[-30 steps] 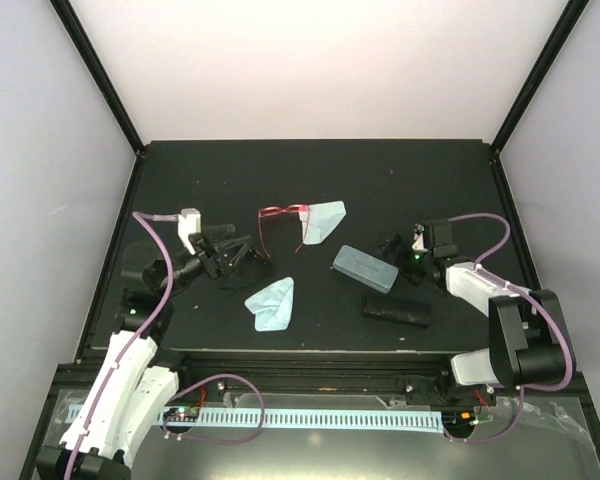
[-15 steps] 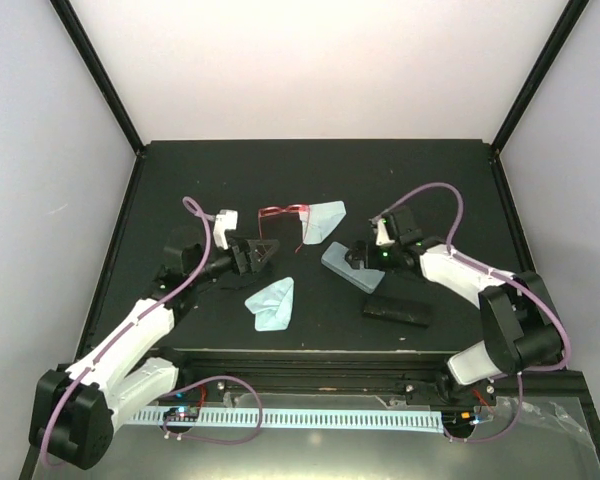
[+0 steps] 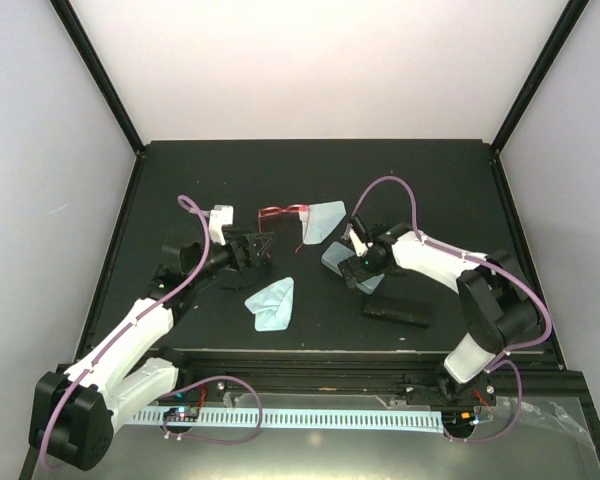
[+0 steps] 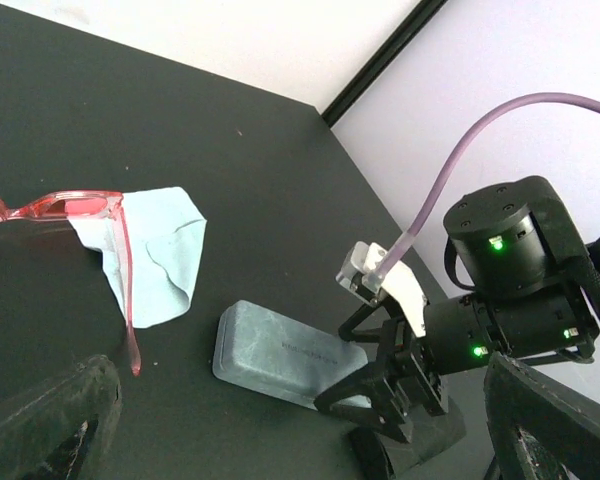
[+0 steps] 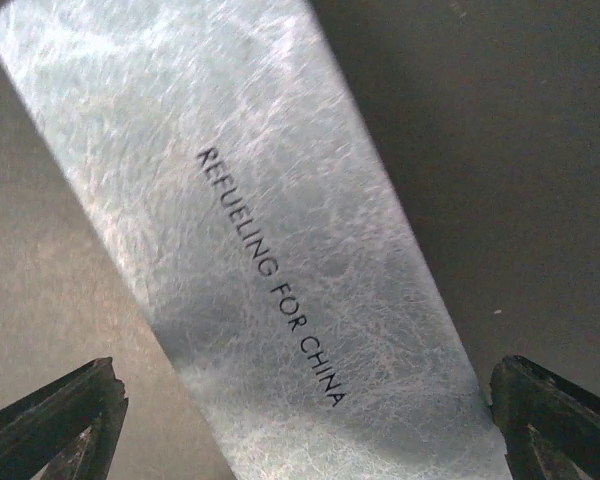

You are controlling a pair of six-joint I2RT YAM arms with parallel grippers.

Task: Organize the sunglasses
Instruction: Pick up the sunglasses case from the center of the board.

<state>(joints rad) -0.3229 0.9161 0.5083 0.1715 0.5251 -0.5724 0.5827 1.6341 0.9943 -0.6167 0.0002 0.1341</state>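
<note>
My right gripper grabs the case by its CHINA-lettered end (image 3: 370, 284) next, to open the pale blue case (image 3: 335, 258) for packing sunglasses.
The red sunglasses (image 3: 280, 212) lie unfolded at mid table, one arm across a light blue cloth (image 3: 323, 220); they also show in the left wrist view (image 4: 80, 205). My left gripper (image 3: 252, 247) is open and empty just left of them, its fingers wide apart (image 4: 298, 365). My right gripper (image 3: 356, 268) is open and straddles one end of the pale blue case (image 3: 335, 258), which fills the right wrist view (image 5: 240, 200) between my spread fingers (image 5: 305, 368). I cannot make out the black sunglasses against the black table.
A second light blue cloth (image 3: 272, 303) lies near the front, below my left gripper. The black case (image 3: 397, 310) lies just in front of the pale blue case. Black frame posts stand at the table's back corners.
My right arm has swung left and lowered over the pale blue case, which has shifted a little left. My left gripper has moved right, toward the red sunglasses.
</note>
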